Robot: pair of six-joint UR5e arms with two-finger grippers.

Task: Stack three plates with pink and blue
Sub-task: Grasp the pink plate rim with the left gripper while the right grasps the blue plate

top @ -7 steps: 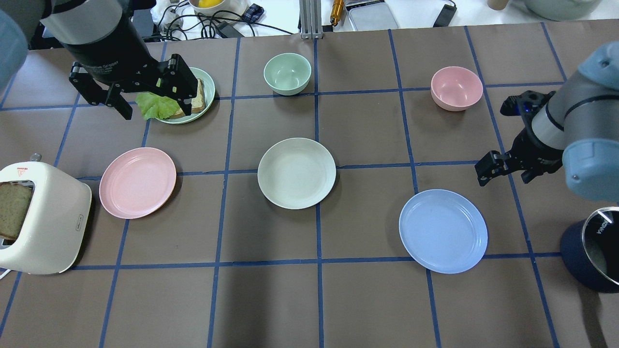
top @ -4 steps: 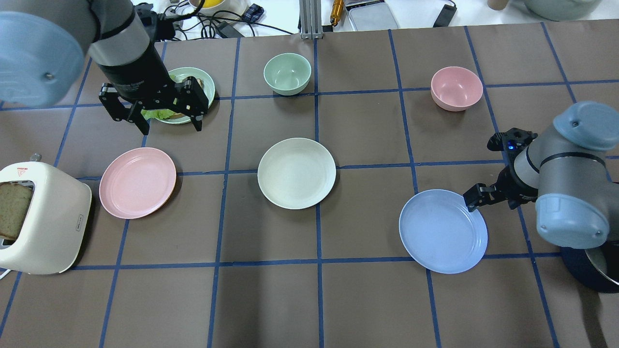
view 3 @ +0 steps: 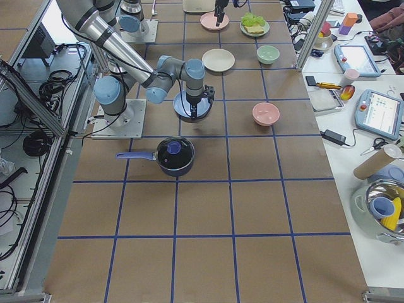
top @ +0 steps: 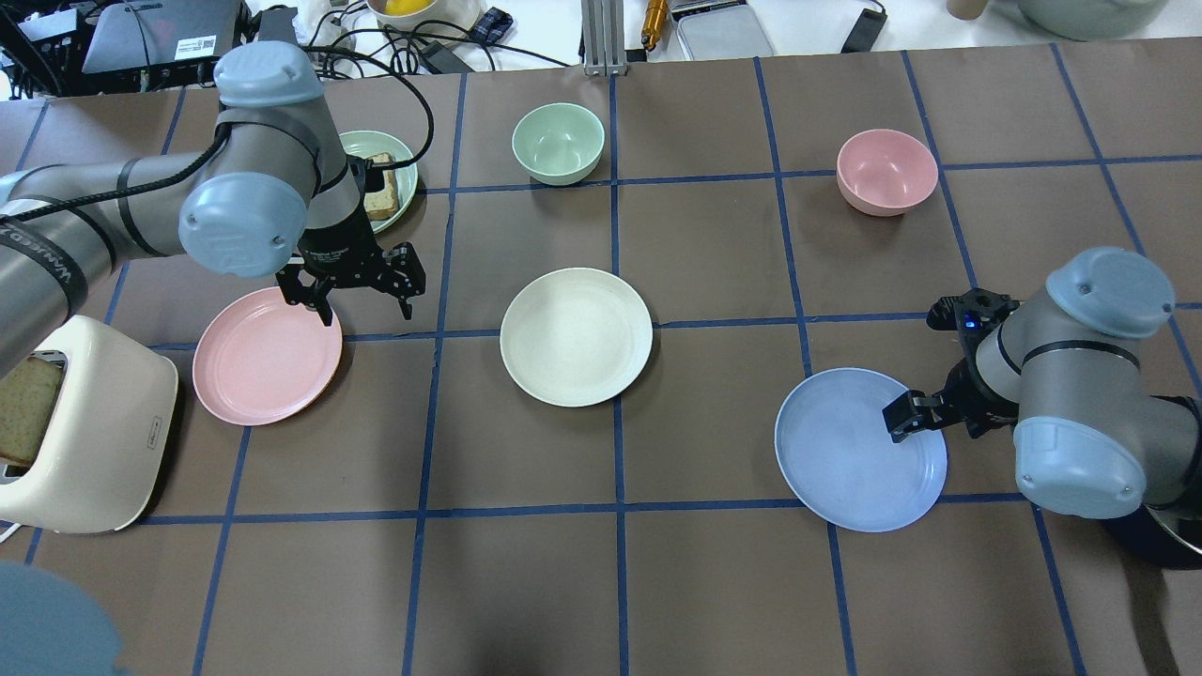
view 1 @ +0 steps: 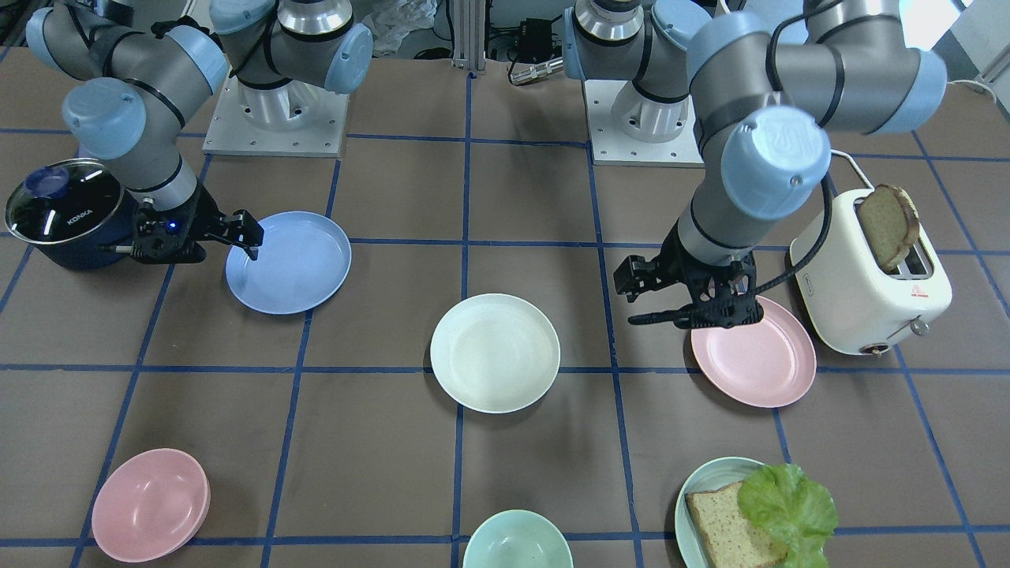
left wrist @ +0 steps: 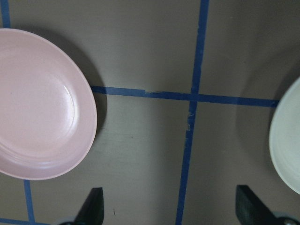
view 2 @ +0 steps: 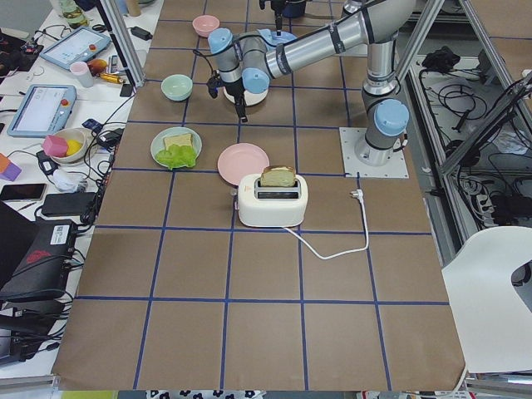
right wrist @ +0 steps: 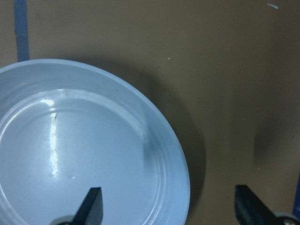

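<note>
I should stack the blue plate [right wrist: 84,154] with the pink one, so I should next grab it by its rim [right wrist: 182,187] with my right gripper.
Three plates lie apart on the table: the pink plate [top: 268,355] on the left, the cream-white plate [top: 576,336] in the middle, the blue plate [top: 859,449] on the right. My left gripper [top: 366,314] is open and empty, well above the table near the pink plate's far right rim. In the left wrist view the pink plate [left wrist: 37,103] lies left of the fingertips [left wrist: 93,206]. My right gripper [top: 930,422] is open and empty, straddling the blue plate's right rim. In the right wrist view one fingertip [right wrist: 91,206] is over the blue plate [right wrist: 84,154], the other beyond its rim.
A white toaster [top: 84,422] with bread stands left of the pink plate. A green plate with bread and lettuce [view 1: 750,513], a green bowl [top: 558,141] and a pink bowl [top: 886,171] sit along the far side. A dark pot [view 1: 63,213] stands beside my right arm.
My left gripper has moved from over the green plate down toward the pink plate, still well above its rim. My right gripper has moved down onto the blue plate's right rim. Both stay open.
</note>
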